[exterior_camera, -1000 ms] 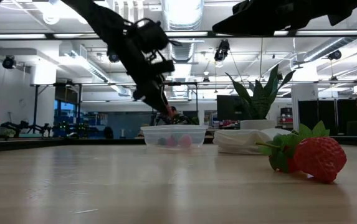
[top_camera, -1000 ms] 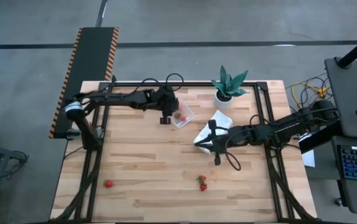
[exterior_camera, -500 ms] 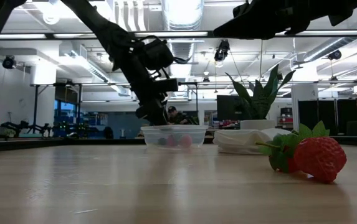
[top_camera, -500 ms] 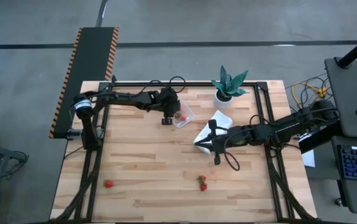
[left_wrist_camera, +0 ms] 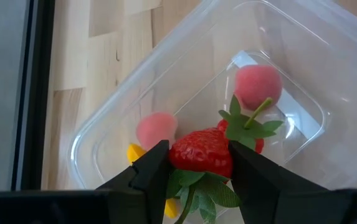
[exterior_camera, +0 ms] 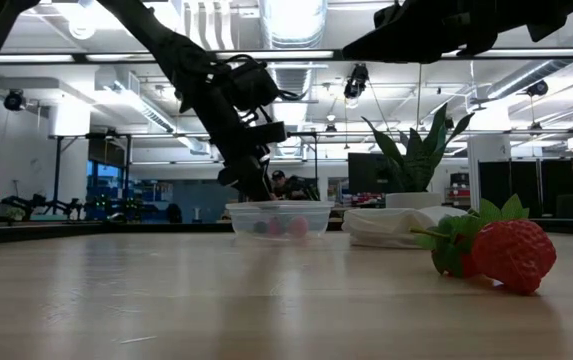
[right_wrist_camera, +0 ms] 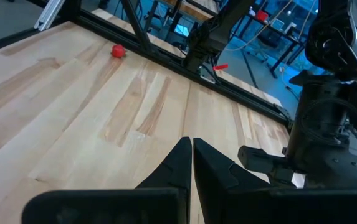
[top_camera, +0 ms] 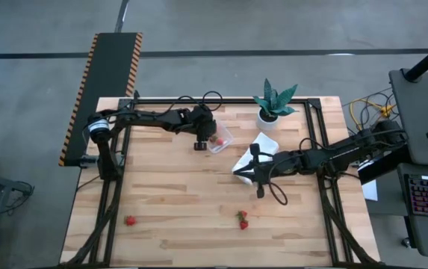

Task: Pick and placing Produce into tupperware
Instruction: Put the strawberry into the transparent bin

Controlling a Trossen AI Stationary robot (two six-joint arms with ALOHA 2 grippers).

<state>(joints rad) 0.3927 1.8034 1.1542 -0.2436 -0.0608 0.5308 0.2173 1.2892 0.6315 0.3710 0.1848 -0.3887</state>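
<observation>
The red strawberry point(left_wrist_camera: 201, 151) is hanging inside the tupperware's rim, over the pink pieces, so my left gripper is ready to release it and should let it go now.
The tupperware point(top_camera: 221, 139) is a clear tub on the far middle of the table, also in the low view point(exterior_camera: 279, 218). In the left wrist view it point(left_wrist_camera: 103, 134) holds pink pieces point(left_wrist_camera: 258, 86), a green-topped strawberry point(left_wrist_camera: 250, 127) and a yellow piece point(left_wrist_camera: 134, 152). My left gripper point(top_camera: 201, 139) point(left_wrist_camera: 198, 163) hovers over the tub, shut on a red strawberry point(left_wrist_camera: 201, 151). My right gripper point(top_camera: 257, 177) point(right_wrist_camera: 192, 160) is shut, with nothing in it, beside the white cloth. Loose strawberries lie on the near table point(top_camera: 130, 220) point(top_camera: 242, 219). My left gripper pinches the red strawberry by its body point(left_wrist_camera: 184, 152), one finger point(left_wrist_camera: 153, 169) on each side. The fingers come from above, pointing down into the tub. The strawberry is lifted clear of the tub's floor, its green leaves point(left_wrist_camera: 210, 193) toward the wrist.
A folded white cloth point(top_camera: 255, 153) lies to the right of the tub, under the right arm. A potted plant point(top_camera: 273, 104) stands near the far edge. Two strawberries point(exterior_camera: 511, 256) sit close to the low camera. Bare wood covers the table's near left and middle.
My left gripper has come down over the tupperware, from above its rim to just at it, still shut on the strawberry. The left arm's shoulder has swung a little. The right arm has kept still.
</observation>
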